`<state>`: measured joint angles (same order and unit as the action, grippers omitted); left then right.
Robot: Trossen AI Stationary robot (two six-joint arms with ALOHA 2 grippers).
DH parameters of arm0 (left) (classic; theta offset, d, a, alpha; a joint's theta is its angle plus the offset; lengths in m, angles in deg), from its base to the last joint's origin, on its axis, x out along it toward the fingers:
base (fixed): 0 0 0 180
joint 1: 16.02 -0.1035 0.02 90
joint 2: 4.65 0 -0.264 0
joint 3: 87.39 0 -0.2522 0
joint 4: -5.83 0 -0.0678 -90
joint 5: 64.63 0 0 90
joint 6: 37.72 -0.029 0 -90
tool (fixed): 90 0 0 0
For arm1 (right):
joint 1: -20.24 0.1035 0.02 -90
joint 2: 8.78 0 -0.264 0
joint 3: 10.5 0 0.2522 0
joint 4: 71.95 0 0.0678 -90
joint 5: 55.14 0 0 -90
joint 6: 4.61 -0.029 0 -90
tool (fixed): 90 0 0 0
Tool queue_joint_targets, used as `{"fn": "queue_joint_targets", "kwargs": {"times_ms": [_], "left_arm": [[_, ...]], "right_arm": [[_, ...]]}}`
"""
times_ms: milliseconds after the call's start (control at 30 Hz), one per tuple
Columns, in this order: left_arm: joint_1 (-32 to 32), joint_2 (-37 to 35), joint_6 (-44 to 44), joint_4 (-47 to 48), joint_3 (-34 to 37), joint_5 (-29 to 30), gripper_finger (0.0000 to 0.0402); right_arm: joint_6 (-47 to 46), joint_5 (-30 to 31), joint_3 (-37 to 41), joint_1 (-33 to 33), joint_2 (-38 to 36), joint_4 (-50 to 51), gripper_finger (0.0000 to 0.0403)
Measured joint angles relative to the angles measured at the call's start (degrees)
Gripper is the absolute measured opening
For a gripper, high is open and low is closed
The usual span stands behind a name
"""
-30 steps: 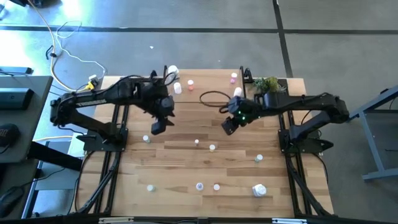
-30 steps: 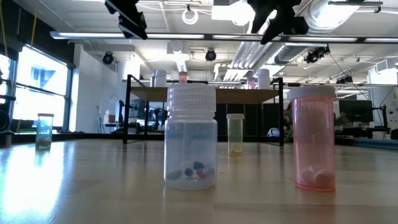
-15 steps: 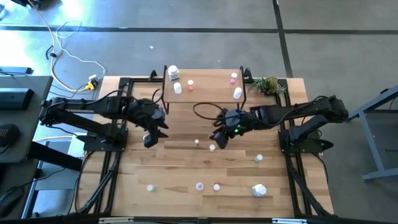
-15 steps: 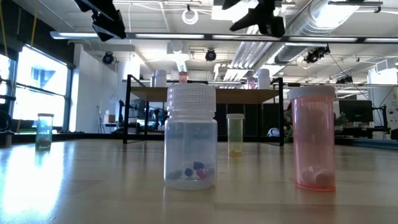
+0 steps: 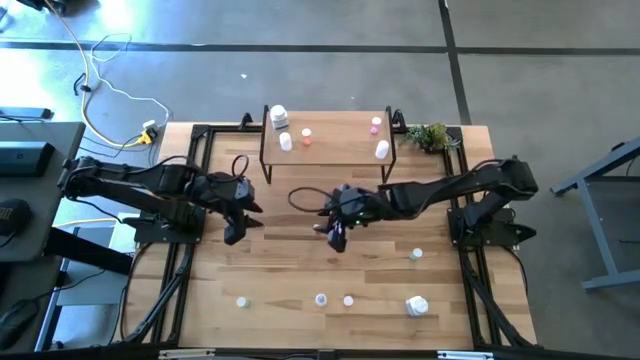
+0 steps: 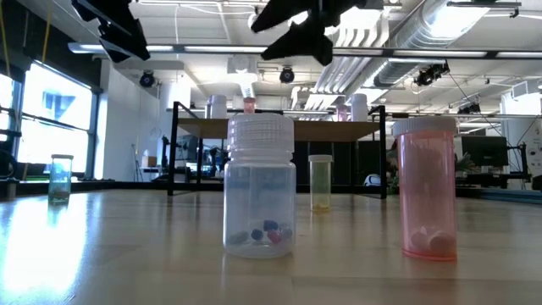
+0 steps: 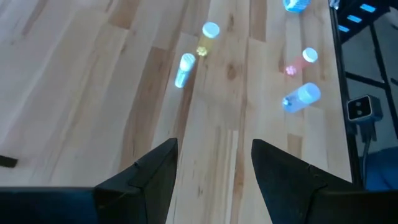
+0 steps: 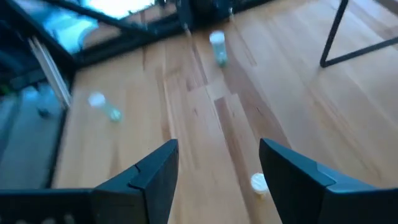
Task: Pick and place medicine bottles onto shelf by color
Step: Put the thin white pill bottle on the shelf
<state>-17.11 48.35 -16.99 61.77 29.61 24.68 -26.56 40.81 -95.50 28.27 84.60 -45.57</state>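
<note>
The small bottle should be sorted onto the shelf by color, so next my right gripper should grab it by its white cap point(image 8: 259, 182).
The shelf point(image 5: 325, 150) stands at the table's far middle and bears several bottles, among them a large white one point(image 5: 278, 116), an orange-capped one point(image 5: 306, 134) and a pink-capped one point(image 5: 375, 125). More small bottles stand on the table near the front: point(image 5: 242, 300), point(image 5: 321, 299), point(image 5: 416, 256). My left gripper point(image 5: 236, 232) hangs open and empty above the table's left middle point(image 7: 214, 174). My right gripper point(image 5: 335, 238) hangs open and empty above the table's middle point(image 8: 217, 180). A small pale-capped bottle point(image 8: 258, 183) stands on the wood below it, apart from its fingers.
A green plant point(image 5: 428, 135) stands at the shelf's right end. A dark cable point(image 5: 305, 195) loops from my right arm in front of the shelf. Close to the low camera stand a white-capped bottle point(image 6: 260, 191) and a pink bottle point(image 6: 426, 191). A larger bottle point(image 5: 416, 305) stands front right.
Both grippers have moved away from the shelf, toward the table's near edge and its left. The right gripper has gone farther left, to over the small bottles at the table's middle. No bottle has moved.
</note>
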Motion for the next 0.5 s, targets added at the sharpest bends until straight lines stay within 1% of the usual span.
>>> {"fn": "queue_joint_targets", "kwargs": {"times_ms": [100, 233, 367, 500], "left_arm": [[0.41, -0.88, 0.17, 0.05, 0.65, 0.25, 0.0197], [0.47, -1.09, 0.33, -0.07, 0.80, 0.53, 0.0197], [0.44, -1.13, 0.37, -0.11, 0.80, 0.53, 0.0197], [0.44, -1.13, 1.28, -0.09, 0.80, 0.53, 0.0197]], "right_arm": [[4.69, -0.01, 0.00, 0.00, 2.46, -0.39, 0.0215], [8.72, 0.81, 0.00, 0.00, 5.45, -0.44, 0.0215], [10.94, 2.75, 0.00, 0.00, 8.08, -0.49, 0.0215], [11.93, 3.43, 0.00, -0.02, 10.43, -0.48, 0.0215]]}}
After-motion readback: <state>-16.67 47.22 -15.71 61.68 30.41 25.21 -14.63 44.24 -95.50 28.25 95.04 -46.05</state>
